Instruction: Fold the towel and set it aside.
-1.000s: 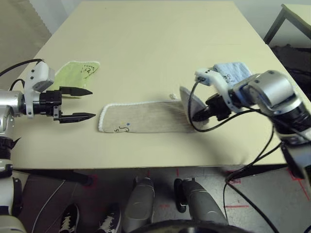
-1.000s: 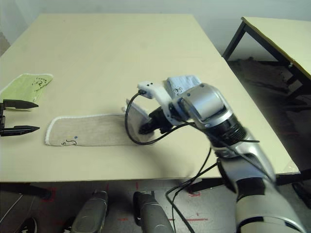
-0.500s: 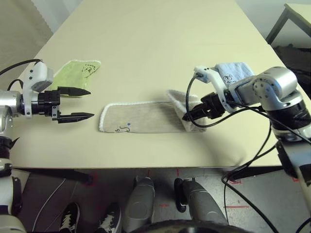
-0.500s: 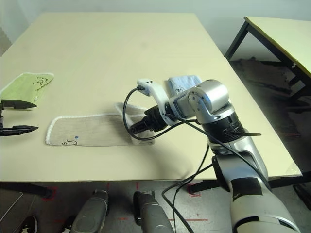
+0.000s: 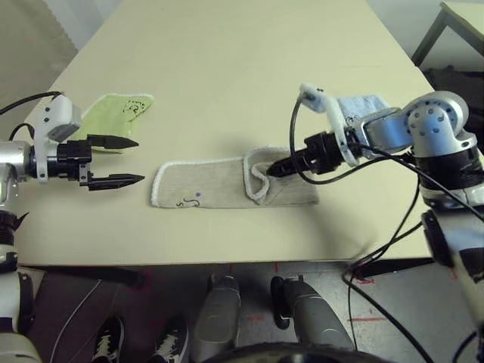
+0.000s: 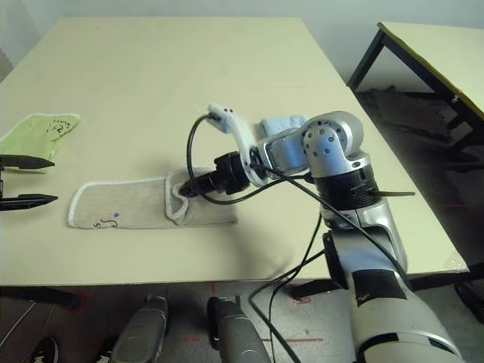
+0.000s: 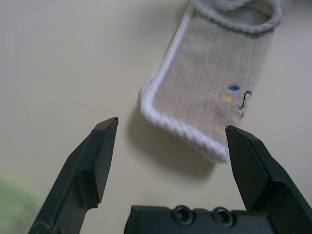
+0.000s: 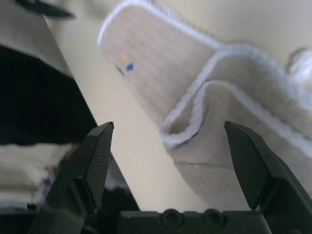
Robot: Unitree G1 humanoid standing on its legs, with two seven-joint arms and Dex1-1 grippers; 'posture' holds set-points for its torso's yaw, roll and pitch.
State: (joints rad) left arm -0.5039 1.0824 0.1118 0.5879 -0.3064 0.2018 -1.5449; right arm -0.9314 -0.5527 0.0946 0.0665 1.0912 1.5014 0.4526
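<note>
I need to fold the towel, so next I should grab that hemmed end (image 5: 156, 184) with my left gripper, as the towel has its white hem (image 5: 160, 172) lifted a little at the motif end.
The beige towel (image 5: 204, 185) with white edging lies flat along the table's front edge, its embroidered motif (image 7: 236, 95) near the left end. Its right end is folded back over itself, and the white hem curls in a loose bump (image 8: 195, 114) around the middle. My right gripper (image 5: 271, 169) hovers just over that bump, open, with nothing between its fingers (image 8: 97, 151). My left gripper (image 5: 141, 160) stands open a short way left of the towel's left end (image 7: 165, 117), apart from it.
A lime-green folded towel (image 5: 115, 113) lies at the left behind my left gripper. A light-blue folded towel (image 5: 364, 106) sits at the right behind my right forearm. The table's front edge (image 5: 227, 261) runs close to the beige towel. Another table (image 6: 435, 45) stands to the far right.
My right gripper carried the towel's lifted right end leftward over the towel, then opened and let it go. The left arm has stayed put.
</note>
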